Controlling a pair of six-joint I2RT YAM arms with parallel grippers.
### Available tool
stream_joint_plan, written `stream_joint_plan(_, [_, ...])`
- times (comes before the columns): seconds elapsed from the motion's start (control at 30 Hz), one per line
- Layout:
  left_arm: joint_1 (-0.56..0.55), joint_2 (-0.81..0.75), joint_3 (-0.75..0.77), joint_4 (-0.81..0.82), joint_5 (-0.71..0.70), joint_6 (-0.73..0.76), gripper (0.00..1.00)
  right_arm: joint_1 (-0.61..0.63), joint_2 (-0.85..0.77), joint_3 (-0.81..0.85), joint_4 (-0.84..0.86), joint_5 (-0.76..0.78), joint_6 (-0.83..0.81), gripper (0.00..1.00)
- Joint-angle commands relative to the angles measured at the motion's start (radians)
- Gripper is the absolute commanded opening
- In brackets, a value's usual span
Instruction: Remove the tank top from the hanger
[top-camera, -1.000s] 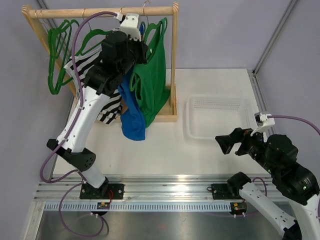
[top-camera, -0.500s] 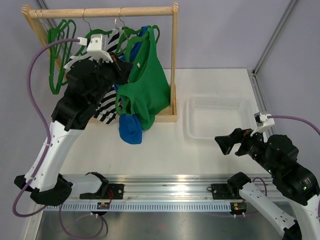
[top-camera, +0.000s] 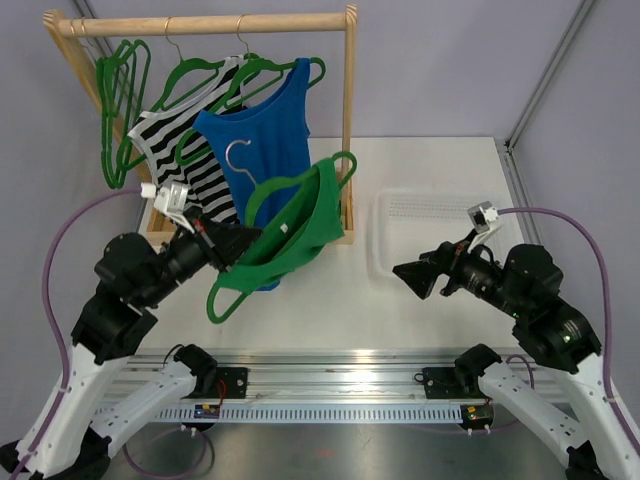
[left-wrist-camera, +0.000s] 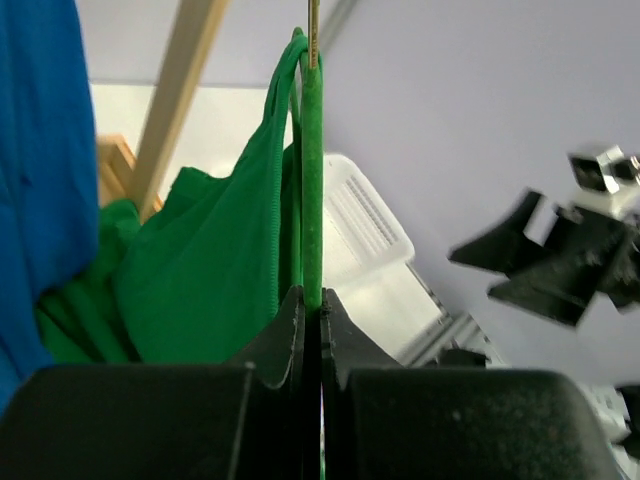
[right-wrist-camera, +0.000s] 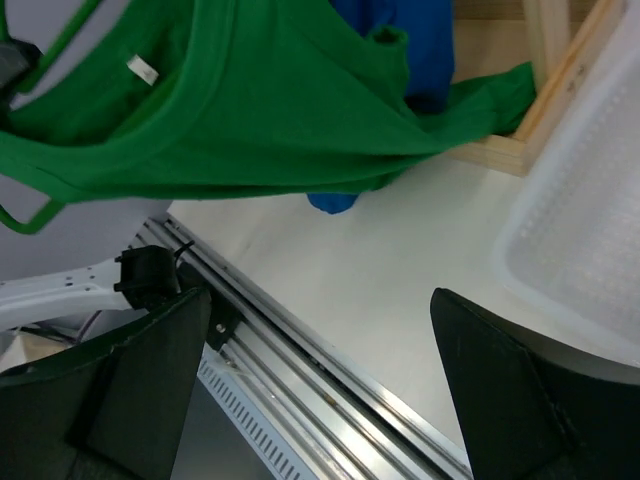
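My right gripper needs to pull the green tank top off the hanger, so next it should grab the tank top's shoulder strap farthest from my left gripper.
A green tank top (top-camera: 290, 235) hangs on a green hanger (top-camera: 262, 190) that is off the rail and held in the air in front of the rack. My left gripper (top-camera: 228, 262) is shut on the hanger's shoulder, near the hook (left-wrist-camera: 312, 200), with the top (left-wrist-camera: 205, 270) draped to its right. My right gripper (top-camera: 408, 277) is open and empty, to the right of the garment and pointing at it. In the right wrist view the top (right-wrist-camera: 270, 110) spreads across the upper frame, above and beyond the fingers (right-wrist-camera: 130, 390).
A wooden rack (top-camera: 348, 120) at the back left holds a blue tank top (top-camera: 255, 150), a striped top (top-camera: 185, 150) and empty green hangers (top-camera: 120, 100). A white basket (top-camera: 440, 235) lies on the table to the right. A metal rail (top-camera: 330, 385) runs along the near edge.
My left arm has pulled back and down from the rail, carrying the green hanger and top off the rack toward the front. My right gripper has moved left toward the garment.
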Motion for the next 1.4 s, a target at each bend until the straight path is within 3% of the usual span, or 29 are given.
stream_joint_plan(0.0, [-0.004, -0.147, -0.126, 0.081, 0.13, -0.084, 0.0, 0.006, 0.054, -0.076, 0.262, -0.201, 0.095, 0.99])
stream_joint_plan(0.23, [-0.004, -0.322, -0.385, 0.013, 0.184, -0.15, 0.0, 0.026, 0.287, -0.101, 0.457, -0.242, 0.145, 0.99])
stream_joint_plan(0.43, [-0.004, -0.419, -0.505, -0.004, 0.153, -0.23, 0.0, 0.121, 0.43, -0.045, 0.435, -0.017, 0.049, 0.93])
stream_joint_plan(0.6, [-0.004, -0.451, -0.545, 0.004, 0.159, -0.264, 0.0, 0.216, 0.537, -0.013, 0.436, 0.063, 0.012, 0.84])
stream_joint_plan(0.9, [-0.004, -0.477, -0.58, 0.024, 0.185, -0.292, 0.0, 0.259, 0.661, 0.016, 0.473, 0.1, -0.023, 0.67])
stream_joint_plan(1.17, [-0.004, -0.487, -0.579, 0.024, 0.193, -0.293, 0.0, 0.26, 0.703, 0.008, 0.488, 0.109, -0.029, 0.68])
stream_joint_plan(1.37, [-0.004, -0.493, -0.566, 0.021, 0.208, -0.292, 0.0, 0.26, 0.723, 0.019, 0.504, 0.075, -0.031, 0.33])
